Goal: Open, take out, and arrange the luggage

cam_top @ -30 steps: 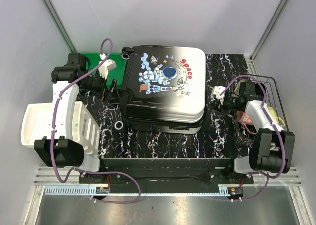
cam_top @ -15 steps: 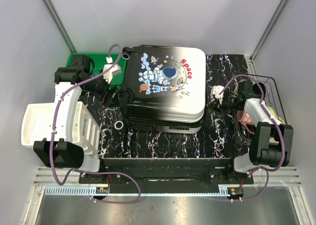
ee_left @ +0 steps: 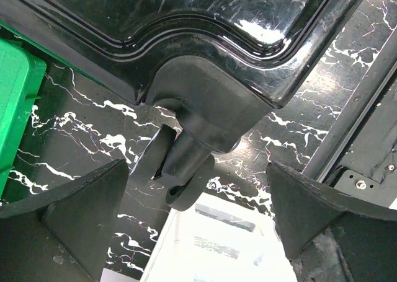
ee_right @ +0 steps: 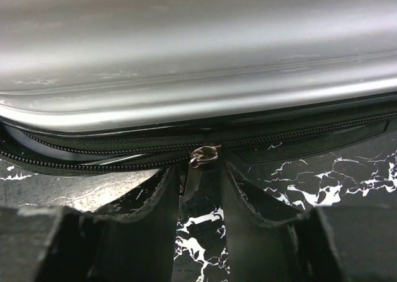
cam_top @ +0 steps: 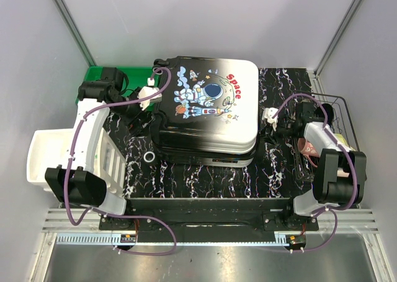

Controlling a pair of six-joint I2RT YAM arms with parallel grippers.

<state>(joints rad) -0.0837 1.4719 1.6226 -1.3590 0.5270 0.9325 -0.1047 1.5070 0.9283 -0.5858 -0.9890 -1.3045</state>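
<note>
The pull tab (ee_right: 193, 181) hangs between my right fingers; they should close and would hold it.
The luggage (cam_top: 208, 108) lies flat mid-table, astronaut print up, lid shut. My left gripper (cam_top: 144, 99) hovers at its left side, open; in the left wrist view its jaws stand wide (ee_left: 198, 214) on either side of a dark wheel (ee_left: 186, 170) under the black shell (ee_left: 186, 22), touching nothing. My right gripper (cam_top: 271, 122) is at the luggage's right edge. In the right wrist view its fingers (ee_right: 155, 214) stand slightly apart, open (ee_right: 201, 183), just below the metal zipper slider (ee_right: 203, 154). The pull tab hangs in the gap. The zipper is parted left of the slider.
A green bin (cam_top: 115, 77) sits behind the left arm, also at the left edge of the left wrist view (ee_left: 15, 90). A white plastic basket (cam_top: 49, 155) stands at the left. A wire basket (cam_top: 338, 133) is at the right. The small ring (cam_top: 149, 157) seen against the marbled mat is one of the luggage's wheels.
My left gripper has swung right and back, up to the luggage's left side. My right gripper has shifted slightly towards the luggage and its jaws have parted.
</note>
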